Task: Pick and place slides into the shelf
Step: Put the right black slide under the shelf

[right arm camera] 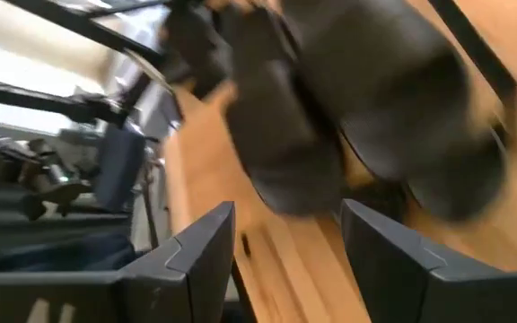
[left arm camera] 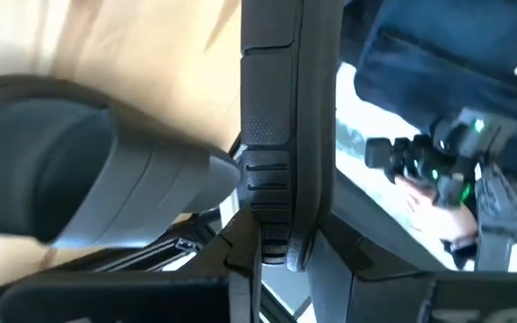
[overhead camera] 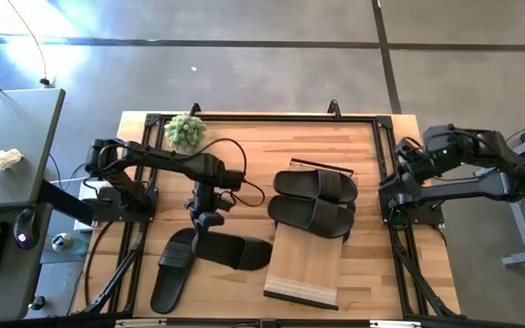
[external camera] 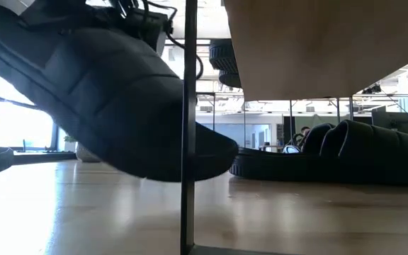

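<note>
The held slide (overhead camera: 242,251) hangs tilted above the tabletop beside the shelf (overhead camera: 306,264) and would drop if the left gripper opened now, so the left gripper should first lower the slide about 7 cm and move it about 7 cm toward the shelf, then let go.
My left gripper (overhead camera: 210,221) is shut on a black slide (overhead camera: 235,251) near the table's middle. This slide hangs tilted, with its right end (external camera: 211,159) low over the tabletop. A second slide (overhead camera: 173,269) lies flat on the table to the left of it. Two more slides (overhead camera: 315,185) (overhead camera: 313,216) lie side by side at the far end of the shelf (overhead camera: 306,264), at table level in the low view (external camera: 331,152). My right gripper (right arm camera: 285,260) is open and raised by the table's right edge (overhead camera: 406,173), facing those two slides. My left gripper pinches the slide's sole between its two fingers at the slide's left end. The sole's rim (left arm camera: 275,215) shows edge-on between them, with the strap (left arm camera: 61,170) off to one side. The fingers come slanting down from the left. Whether the low end touches the table I cannot tell.
A small potted plant (overhead camera: 185,130) stands at the table's far left. Dark frame rails (overhead camera: 386,182) run along the table's sides. The shelf's thin dark leg (external camera: 188,127) stands close before the held slide in the low view. A grey desk (overhead camera: 12,146) adjoins on the left.
</note>
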`<state>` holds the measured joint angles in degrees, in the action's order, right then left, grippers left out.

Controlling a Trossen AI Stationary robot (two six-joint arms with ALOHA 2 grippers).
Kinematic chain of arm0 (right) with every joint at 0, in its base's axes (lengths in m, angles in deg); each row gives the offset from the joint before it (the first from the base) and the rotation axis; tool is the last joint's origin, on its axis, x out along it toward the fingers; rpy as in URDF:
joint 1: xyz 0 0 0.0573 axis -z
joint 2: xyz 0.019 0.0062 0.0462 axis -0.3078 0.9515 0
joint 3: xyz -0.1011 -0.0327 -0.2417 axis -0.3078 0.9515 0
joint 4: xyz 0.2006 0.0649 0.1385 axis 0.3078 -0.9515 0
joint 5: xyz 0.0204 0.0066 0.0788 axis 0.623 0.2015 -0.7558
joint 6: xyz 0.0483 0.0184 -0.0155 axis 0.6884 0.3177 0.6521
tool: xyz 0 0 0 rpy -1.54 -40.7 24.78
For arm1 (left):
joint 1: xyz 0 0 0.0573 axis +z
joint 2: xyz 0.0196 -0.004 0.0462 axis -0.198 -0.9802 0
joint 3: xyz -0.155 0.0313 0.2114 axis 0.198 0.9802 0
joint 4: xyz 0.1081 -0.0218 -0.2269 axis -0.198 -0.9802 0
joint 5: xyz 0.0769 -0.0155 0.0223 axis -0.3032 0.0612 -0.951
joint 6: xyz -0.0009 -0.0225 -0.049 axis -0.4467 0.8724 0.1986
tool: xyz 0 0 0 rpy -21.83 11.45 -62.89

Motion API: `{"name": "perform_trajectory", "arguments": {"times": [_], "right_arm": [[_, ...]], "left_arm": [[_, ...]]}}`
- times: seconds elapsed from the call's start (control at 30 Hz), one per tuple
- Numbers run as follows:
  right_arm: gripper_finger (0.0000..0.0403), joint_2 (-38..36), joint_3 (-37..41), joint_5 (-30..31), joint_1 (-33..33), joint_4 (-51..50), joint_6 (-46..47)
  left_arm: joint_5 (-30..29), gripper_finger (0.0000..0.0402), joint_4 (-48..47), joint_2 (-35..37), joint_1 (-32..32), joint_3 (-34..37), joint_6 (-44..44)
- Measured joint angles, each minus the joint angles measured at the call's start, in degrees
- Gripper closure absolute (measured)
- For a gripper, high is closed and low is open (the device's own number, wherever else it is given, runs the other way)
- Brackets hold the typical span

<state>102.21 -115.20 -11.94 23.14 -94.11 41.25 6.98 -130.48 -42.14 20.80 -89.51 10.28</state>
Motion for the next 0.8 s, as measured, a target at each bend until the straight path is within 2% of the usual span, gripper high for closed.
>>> {"name": "perform_trajectory", "arguments": {"times": [0.13, 0.33, 0.43, 0.67, 0.8], "right_arm": [[0.0208, -2.4, 0.0, 0.3, 0.0, -7.9, 3.4], [0.0209, -3.1, 0.0, 2.0, 0.0, -16.7, 2.3], [0.0219, -3.0, 0.0, 2.6, 0.0, -17.2, 2.1], [0.0270, -3.2, 0.0, 4.2, 0.0, -17.3, 0.8], [0.0282, -3.2, 0.0, 4.5, 0.0, -17.3, 0.8]], "left_arm": [[1.7, 0.0357, 4.7, -2.6, -1.0, 0.0, -1.2], [2.8, 0.0357, 13.6, -6.6, -1.6, 0.0, 0.1], [2.9, 0.0357, 15.7, -8.9, -1.7, 0.0, 0.1], [4.5, 0.0352, 20.7, -13.9, -3.4, 0.0, -0.8], [4.6, 0.0346, 23.6, -15.3, -5.1, 0.0, -1.3]]}}
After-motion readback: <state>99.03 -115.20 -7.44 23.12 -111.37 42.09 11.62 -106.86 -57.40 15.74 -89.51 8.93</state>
